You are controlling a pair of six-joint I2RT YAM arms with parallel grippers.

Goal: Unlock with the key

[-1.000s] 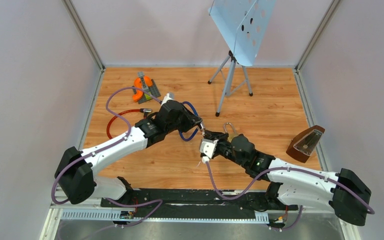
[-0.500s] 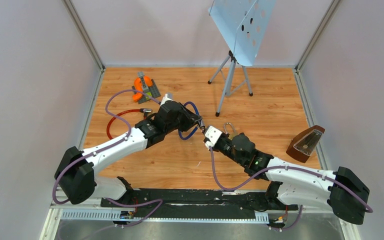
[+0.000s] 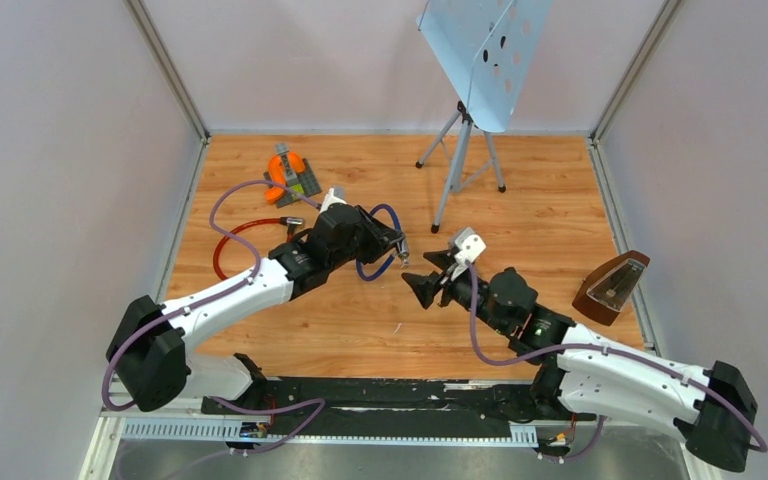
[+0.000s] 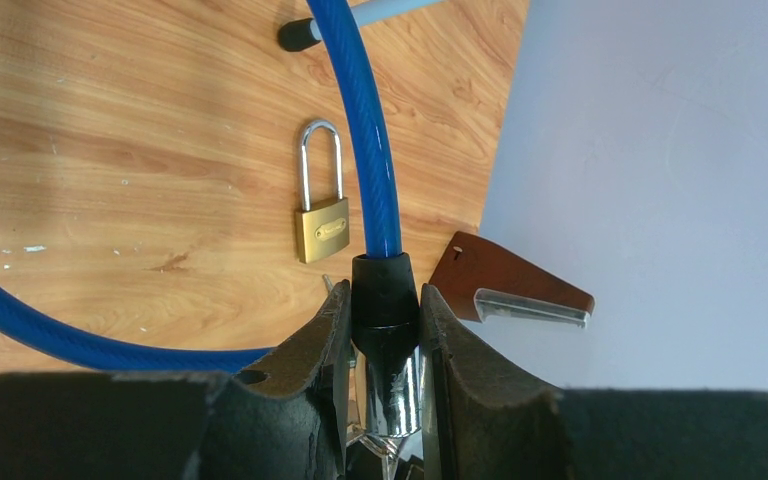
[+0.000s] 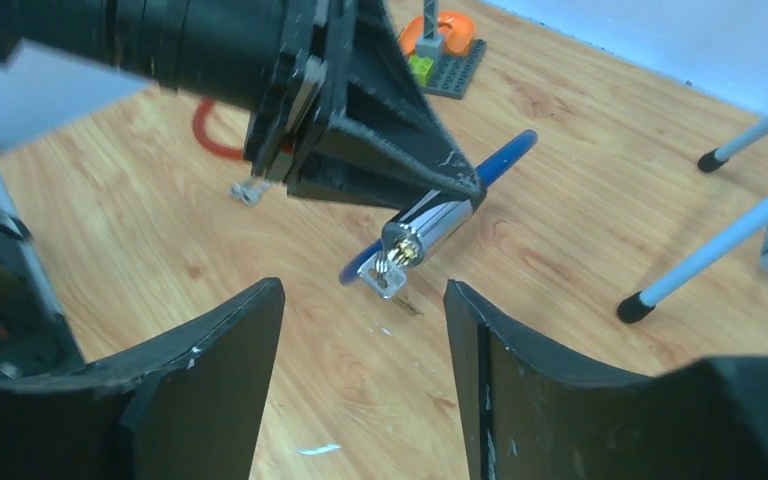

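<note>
I should grab the chrome lock cylinder near its key end (image 3: 403,252) (image 5: 423,230) with my right gripper next. Then my left gripper will be free to pull the cable open.
My left gripper (image 3: 400,250) is shut on the chrome lock cylinder (image 4: 392,372) of a blue cable lock (image 3: 388,215), with its black collar at my fingertips (image 4: 385,300). In the right wrist view the cylinder (image 5: 430,225) points at me between the left fingers (image 5: 380,150), held above the table. A small silver key (image 5: 388,275) sticks out of its end. My right gripper (image 3: 418,287) is open and empty (image 5: 365,310), a short way from the key and not touching it. A brass padlock (image 4: 322,228) lies shut on the wood.
A blue music stand (image 3: 485,50) stands at the back, its feet near the padlock. A brown metronome (image 3: 612,285) sits at the right wall. A red cable (image 3: 230,240) and an orange piece on a grey plate (image 3: 288,172) lie at the back left.
My right gripper, close against the lock's end a second ago, has turned over and drawn back to the right, now open and apart from the key. The left arm has barely moved.
</note>
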